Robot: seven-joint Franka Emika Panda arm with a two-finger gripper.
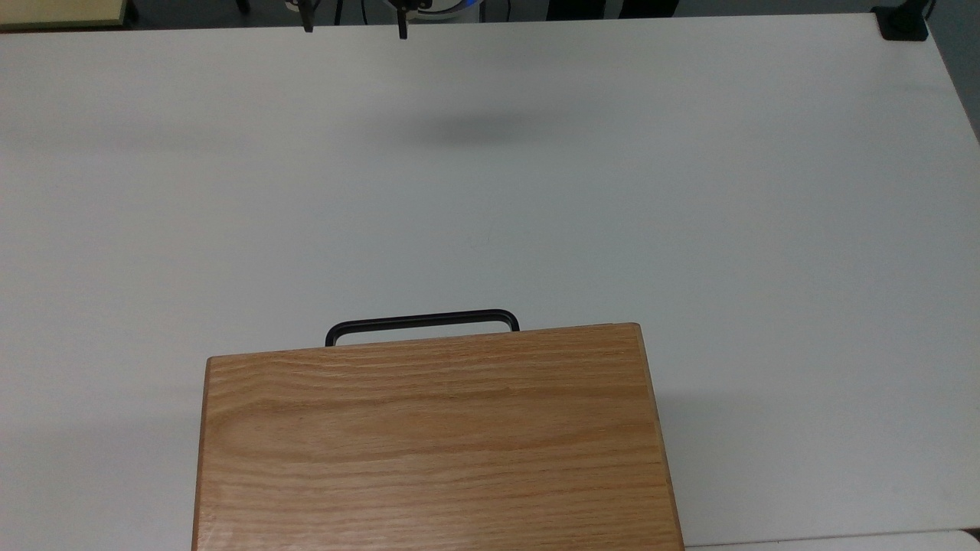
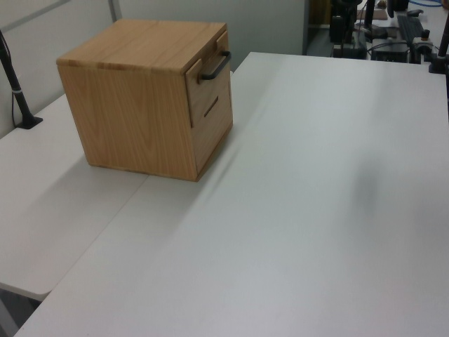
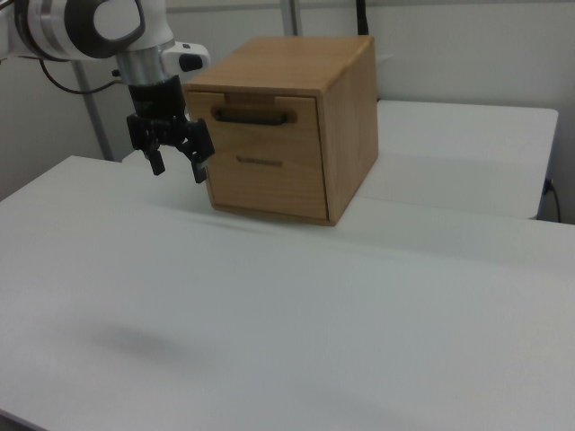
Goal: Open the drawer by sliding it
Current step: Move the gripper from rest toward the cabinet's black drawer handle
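The drawer's front panel (image 2: 198, 90) sits flush and wide in the cabinet. I need to slide the drawer open next, so my gripper needs to grab it by its thin black bar handle (image 2: 216, 64).
The oak cabinet (image 1: 429, 436) stands at the near edge of the top view. Its top drawer (image 3: 269, 136) sits shut, front panel about flush with the cabinet face. The thin black bar handle (image 3: 254, 115) runs along the panel's upper part and pokes out past the cabinet top as the handle (image 1: 421, 319). The left view has the handle (image 2: 216, 64) on the cabinet's right face. My gripper (image 3: 176, 163) hangs in the air, open, nothing between its fingers. Its fingertips reach down at the far table edge as the gripper (image 1: 354, 27), well away from the handle.
A white table (image 1: 689, 229) spreads wide and bare between gripper and cabinet. Below the drawer is a second front with a slot (image 3: 259, 162). A black post (image 2: 14, 77) stands behind the cabinet, and a black clamp (image 1: 903, 23) sits on the far corner.
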